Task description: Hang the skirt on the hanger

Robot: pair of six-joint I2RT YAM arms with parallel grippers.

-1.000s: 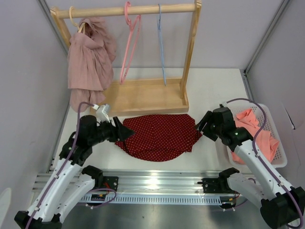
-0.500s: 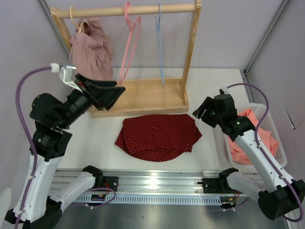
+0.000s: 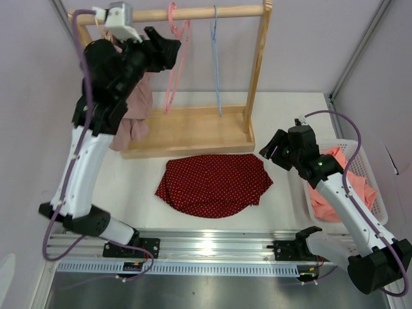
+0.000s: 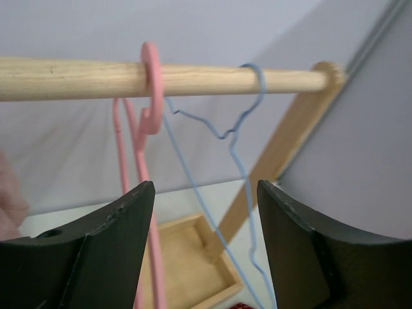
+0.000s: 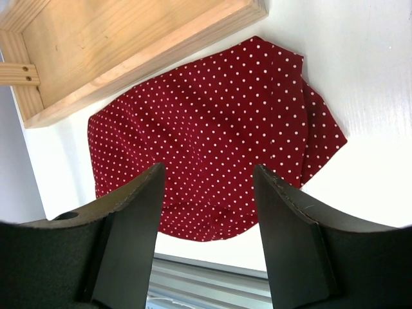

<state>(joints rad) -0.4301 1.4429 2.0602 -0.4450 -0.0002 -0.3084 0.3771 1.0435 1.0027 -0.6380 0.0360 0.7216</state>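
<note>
The left gripper grabs the pink hanger by its near arm below the hook (image 3: 185, 48) next. The hook and far arm stay free to place the skirt (image 3: 215, 184).
The red polka-dot skirt (image 3: 215, 184) lies flat on the table in front of the wooden rack; it also shows in the right wrist view (image 5: 212, 135). A pink hanger (image 3: 175, 58) and a thin blue hanger (image 3: 217, 61) hang on the rack's rod (image 3: 193, 13). In the left wrist view the pink hanger (image 4: 132, 161) and blue hanger (image 4: 241, 151) hang just ahead. My left gripper (image 3: 168, 46) is open and empty, raised beside the pink hanger. My right gripper (image 3: 269, 149) is open and empty, above the skirt's right edge.
A pink garment (image 3: 132, 96) hangs at the rack's left end, partly behind my left arm. The rack's wooden base tray (image 3: 193, 132) sits behind the skirt. A white basket (image 3: 370, 187) with an orange cloth (image 3: 341, 167) stands at the right.
My left arm has swung up from the skirt's left edge to the rack's rod, near the pink hanger. The right gripper has barely moved. The skirt lies as before.
</note>
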